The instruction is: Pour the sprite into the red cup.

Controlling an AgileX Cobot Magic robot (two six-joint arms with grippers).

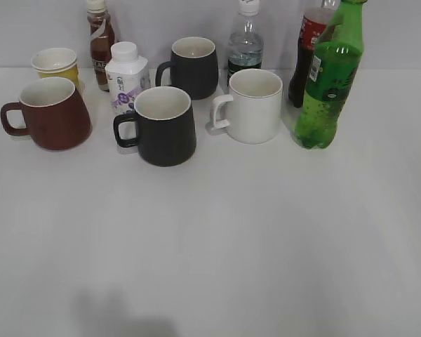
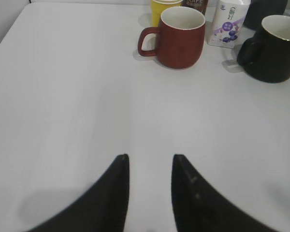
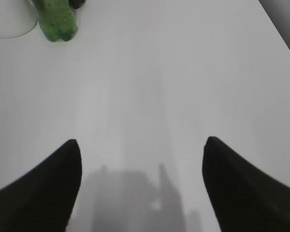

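I should grab the cup by its slim loop handle with my left gripper next, because the red cup's wide round body is broad for my fingers.
The sprite, a tall green bottle, stands upright at the back right of the table; its base shows in the right wrist view at the top left. The red cup stands at the back left with its handle to the left; it also shows in the left wrist view. My left gripper is open and empty above bare table, well short of the red cup. My right gripper is wide open and empty, well short of the sprite. Neither gripper shows in the exterior view.
Between cup and sprite stand a black mug, a second black mug, a white mug, a small white bottle, a brown bottle, a clear water bottle and a cola bottle; a yellow paper cup stands behind the red cup.
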